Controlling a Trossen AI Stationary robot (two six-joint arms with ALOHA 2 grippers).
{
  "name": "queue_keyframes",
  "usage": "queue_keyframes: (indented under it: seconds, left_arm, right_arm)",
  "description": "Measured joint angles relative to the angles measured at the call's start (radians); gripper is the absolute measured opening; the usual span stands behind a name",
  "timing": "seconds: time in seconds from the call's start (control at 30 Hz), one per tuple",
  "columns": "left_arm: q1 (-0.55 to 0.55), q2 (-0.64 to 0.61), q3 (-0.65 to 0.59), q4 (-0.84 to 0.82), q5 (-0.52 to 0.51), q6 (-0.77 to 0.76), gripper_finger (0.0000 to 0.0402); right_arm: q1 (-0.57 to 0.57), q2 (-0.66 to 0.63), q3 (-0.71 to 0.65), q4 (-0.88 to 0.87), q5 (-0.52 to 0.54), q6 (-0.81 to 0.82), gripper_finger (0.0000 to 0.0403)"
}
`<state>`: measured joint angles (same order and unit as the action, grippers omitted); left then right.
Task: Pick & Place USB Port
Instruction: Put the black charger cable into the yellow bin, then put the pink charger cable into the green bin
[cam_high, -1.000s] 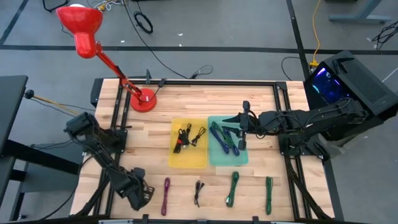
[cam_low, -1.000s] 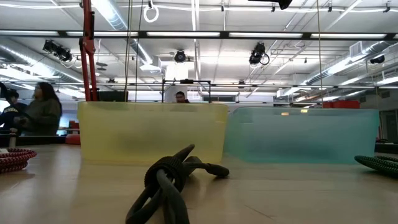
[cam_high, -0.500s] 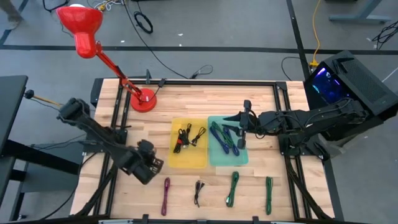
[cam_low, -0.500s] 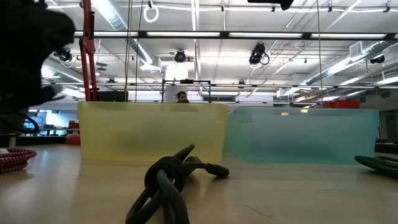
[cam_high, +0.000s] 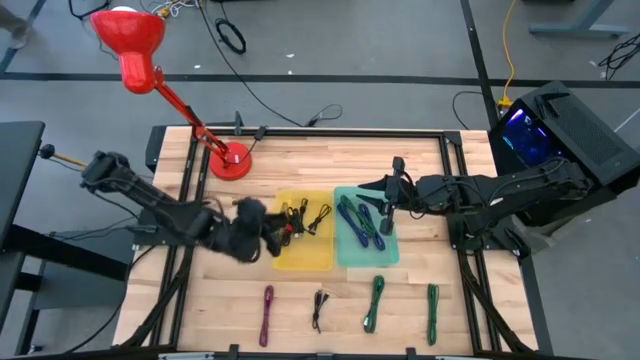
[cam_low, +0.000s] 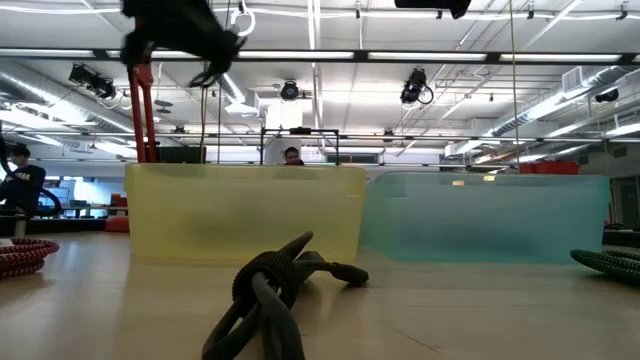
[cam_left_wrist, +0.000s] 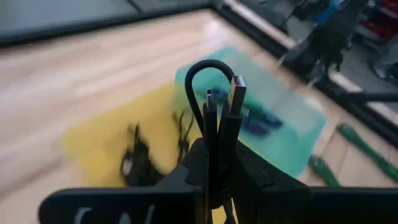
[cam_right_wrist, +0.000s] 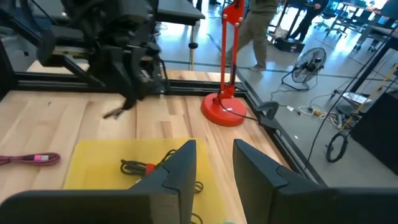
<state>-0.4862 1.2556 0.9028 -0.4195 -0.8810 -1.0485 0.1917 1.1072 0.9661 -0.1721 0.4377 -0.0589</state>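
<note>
The folded black cable is still high above the yellow tray (cam_high: 305, 256) (cam_left_wrist: 106, 146), too early to let go. My left gripper should keep holding the cable until it has moved about 11 cm across, farther over the tray, and about 7 cm lower.
My left gripper (cam_high: 258, 235) hovers at the left edge of the yellow tray (cam_high: 305, 256), shut on a folded black USB cable (cam_left_wrist: 217, 106). In the low view the gripper (cam_low: 180, 28) is high above the tray (cam_low: 245, 215). Other black cables (cam_high: 305, 220) lie inside the yellow tray. My right gripper (cam_high: 385, 198) waits open over the teal tray (cam_high: 365, 252), which holds blue and green cables (cam_high: 360, 222). In the right wrist view its open fingers (cam_right_wrist: 211, 165) face the yellow tray (cam_right_wrist: 99, 165). My left gripper pinches the folded black cable between its two fingers (cam_left_wrist: 186, 177). The doubled strands (cam_left_wrist: 216, 140) run along the fingers. The loop (cam_left_wrist: 208, 67) and both plugs (cam_left_wrist: 236, 93) stick out past the fingertips. The cable is lifted clear of the table.
On the near part of the table lie a magenta cable (cam_high: 268, 312), a black cable (cam_high: 320, 310) and two green cables (cam_high: 375, 302), (cam_high: 432, 306). A red lamp (cam_high: 232, 160) stands at the far left. People move in the room behind.
My left gripper has travelled from the table's near edge up and toward the far right, reaching the yellow tray's left edge with the black cable still in its hold. The right arm has kept still.
</note>
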Motion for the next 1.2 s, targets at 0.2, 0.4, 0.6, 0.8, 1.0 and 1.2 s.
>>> queue_keyframes:
  seconds: [0.2, 0.4, 0.6, 0.8, 1.0, 1.2]
  left_arm:
    - [0.170, 0.024, 0.001, 0.238, 0.195, 0.274, 0.0037]
    - [0.290, 0.063, 0.001, 0.264, 0.270, 0.302, 0.0037]
    - [0.350, 0.185, 0.000, 0.348, 0.402, 0.303, 0.0037]
    - [0.391, 0.265, 0.000, 0.356, 0.448, 0.288, 0.0042]
    - [0.419, 0.270, 0.000, 0.363, 0.476, 0.295, 0.0135]
    - [0.429, 0.259, 0.001, 0.360, 0.494, 0.304, 0.0209]
  right_arm:
    - [0.000, 0.000, 0.000, 0.006, -0.010, 0.017, 0.0107]
    - [0.002, 0.000, 0.000, 0.001, -0.011, 0.028, 0.0107]
    - [0.002, 0.000, 0.000, 0.002, -0.010, 0.025, 0.0107]
    - [0.002, 0.000, 0.000, -0.008, -0.010, 0.028, 0.0107]
    - [0.002, 0.000, 0.000, -0.019, -0.010, 0.029, 0.0107]
    - [0.002, 0.000, 0.000, -0.027, -0.009, 0.034, 0.0107]
